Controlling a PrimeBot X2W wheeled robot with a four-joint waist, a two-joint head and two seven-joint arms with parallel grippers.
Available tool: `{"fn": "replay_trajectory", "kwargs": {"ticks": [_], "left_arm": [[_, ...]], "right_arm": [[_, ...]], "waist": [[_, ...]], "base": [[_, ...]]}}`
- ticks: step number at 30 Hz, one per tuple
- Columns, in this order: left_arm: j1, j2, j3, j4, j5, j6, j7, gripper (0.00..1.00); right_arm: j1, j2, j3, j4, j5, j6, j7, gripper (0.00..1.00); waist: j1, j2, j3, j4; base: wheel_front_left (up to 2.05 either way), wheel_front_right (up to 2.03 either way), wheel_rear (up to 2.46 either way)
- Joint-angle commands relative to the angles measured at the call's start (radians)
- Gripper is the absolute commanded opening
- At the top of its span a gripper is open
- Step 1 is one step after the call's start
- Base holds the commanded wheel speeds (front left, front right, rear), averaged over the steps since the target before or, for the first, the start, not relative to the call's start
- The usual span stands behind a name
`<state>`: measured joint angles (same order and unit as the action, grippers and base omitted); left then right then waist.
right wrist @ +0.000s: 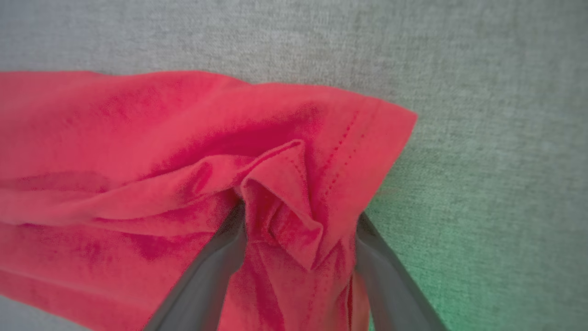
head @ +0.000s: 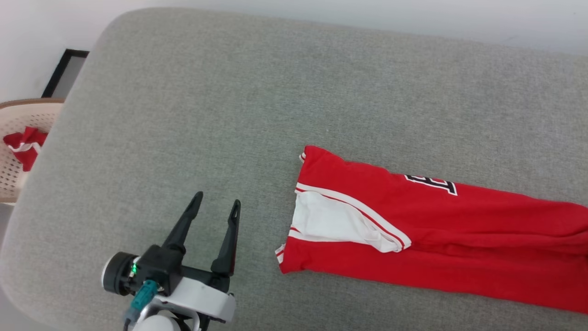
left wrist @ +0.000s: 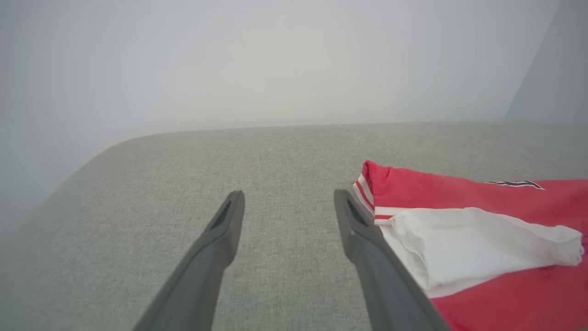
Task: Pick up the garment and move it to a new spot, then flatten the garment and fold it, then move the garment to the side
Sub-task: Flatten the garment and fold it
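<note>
My right gripper is to grab the garment's bunched red hem corner (right wrist: 297, 220) next, so it can fold over the long folded piece of the garment (right wrist: 110, 165).
The garment (head: 427, 230) is a red shirt lying in a long folded strip on the grey padded surface (head: 220, 101), running off the right edge. Its white sleeve with striped trim lies on top, and part of the black lettering shows. My left gripper (head: 217, 198) stands open a little to the left of the garment's near end, with nothing between its fingers. In the left wrist view, that gripper (left wrist: 288, 194) sits just left of the sleeve (left wrist: 468, 243). My right gripper (right wrist: 298, 211) is spread wide at the garment's hem corner (right wrist: 349, 138). Bunched red cloth lies between its fingers and hides their tips.
A pale perforated basket (head: 14, 179) with a red cloth (head: 25, 145) in it stands past the surface's left edge. Behind it, a black-framed panel (head: 64, 69) leans against the wall. The surface's rounded corner lies at the far left.
</note>
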<state>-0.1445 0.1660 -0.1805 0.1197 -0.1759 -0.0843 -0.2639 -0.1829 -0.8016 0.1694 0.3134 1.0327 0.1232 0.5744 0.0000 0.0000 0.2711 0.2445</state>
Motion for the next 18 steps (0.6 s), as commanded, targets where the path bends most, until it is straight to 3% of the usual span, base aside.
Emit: {"fn": "replay_trajectory", "kwargs": {"ticks": [1, 11, 18], "left_arm": [[0.010, -0.009, 0.014, -0.007, 0.022, -0.005, 0.000, 1.00], [0.018, -0.043, 0.093, -0.042, 0.068, -0.032, 0.000, 1.00], [-0.006, -0.050, 0.123, -0.074, 0.102, -0.039, 0.000, 1.00]], "right_arm": [[0.031, 0.096, 0.057, 0.002, -0.008, 0.013, 0.039, 0.00], [-0.026, 0.074, -0.123, -0.018, -0.063, 0.005, -0.025, 0.00], [-0.044, 0.006, -0.274, 0.063, -0.115, 0.006, -0.100, 0.00]], "waist": [[0.0000, 0.0000, 0.005, -0.010], [0.0000, 0.0000, 0.042, -0.098], [0.0000, 0.0000, 0.089, -0.157]], "base": [[0.00, 0.00, 0.00], [0.00, 0.00, 0.00], [0.00, 0.00, 0.00]]}}
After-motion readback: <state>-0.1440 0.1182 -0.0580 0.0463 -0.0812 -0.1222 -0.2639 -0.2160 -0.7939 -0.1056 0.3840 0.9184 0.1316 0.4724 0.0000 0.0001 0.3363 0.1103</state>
